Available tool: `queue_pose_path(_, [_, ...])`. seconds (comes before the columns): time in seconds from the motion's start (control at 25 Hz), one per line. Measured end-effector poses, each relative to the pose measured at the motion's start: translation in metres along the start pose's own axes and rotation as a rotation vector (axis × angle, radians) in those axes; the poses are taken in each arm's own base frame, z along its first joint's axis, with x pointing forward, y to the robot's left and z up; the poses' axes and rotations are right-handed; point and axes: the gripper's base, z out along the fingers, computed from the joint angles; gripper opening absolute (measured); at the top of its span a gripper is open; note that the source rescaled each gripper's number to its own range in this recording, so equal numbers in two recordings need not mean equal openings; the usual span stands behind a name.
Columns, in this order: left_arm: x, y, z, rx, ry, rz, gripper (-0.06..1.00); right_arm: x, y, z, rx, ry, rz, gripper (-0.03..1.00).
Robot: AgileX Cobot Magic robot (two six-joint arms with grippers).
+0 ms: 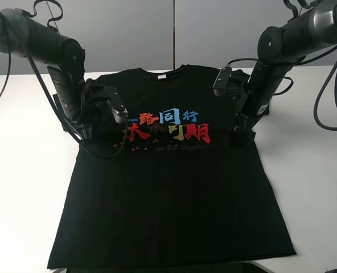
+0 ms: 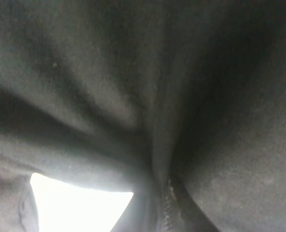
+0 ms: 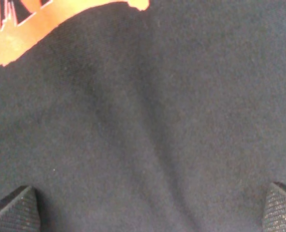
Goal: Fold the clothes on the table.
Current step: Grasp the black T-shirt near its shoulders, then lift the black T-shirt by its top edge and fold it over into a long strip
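Observation:
The T-shirt's surface is reached by both fingers of my right gripper, on either side of a low cloth fold (image 3: pixel 138 140). My right gripper should close now, as it would catch the T-shirt.
The black T-shirt (image 1: pixel 168 193) lies flat on the white table (image 1: pixel 26 170), neck label at the far side and coloured characters (image 1: pixel 168 128) across the chest. My left gripper (image 1: pixel 87 132) is at the shirt's left side, near the armpit. In the left wrist view bunched black cloth (image 2: pixel 109 96) fills the frame and its folds run into a textured pad (image 2: pixel 168 209), so the gripper looks shut on the cloth. My right gripper (image 1: pixel 241 136) is on the shirt's right chest side. In the right wrist view it (image 3: pixel 143 212) is open, its fingertips (image 3: pixel 12 212) wide apart just over flat cloth (image 3: pixel 148 111).
White tabletop extends left and right of the shirt (image 1: pixel 316 170). A grey wall panel (image 1: pixel 174 34) stands behind the table. Cables (image 1: pixel 333 108) hang from the right arm. A dark edge (image 1: pixel 157 268) shows at the table's front.

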Motion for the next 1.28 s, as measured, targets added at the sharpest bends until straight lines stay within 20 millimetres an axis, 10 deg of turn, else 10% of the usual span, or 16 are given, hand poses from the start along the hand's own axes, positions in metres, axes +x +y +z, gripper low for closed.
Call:
queue_pose_path(0.52, [0.000, 0.000, 0.000, 0.000, 0.000, 0.000, 0.00, 0.000, 0.001, 0.000, -0.007, 0.010, 0.014, 0.02])
queue_pose_path(0.96, [-0.001, 0.000, -0.003, -0.006, -0.012, -0.025, 0.00, 0.000, 0.001, -0.004, 0.003, 0.002, 0.103, 0.00])
queue_pose_path(1.28, [-0.007, 0.011, -0.041, -0.154, -0.175, -0.109, 0.00, -0.006, -0.010, -0.052, 0.203, -0.114, 0.160, 0.00])
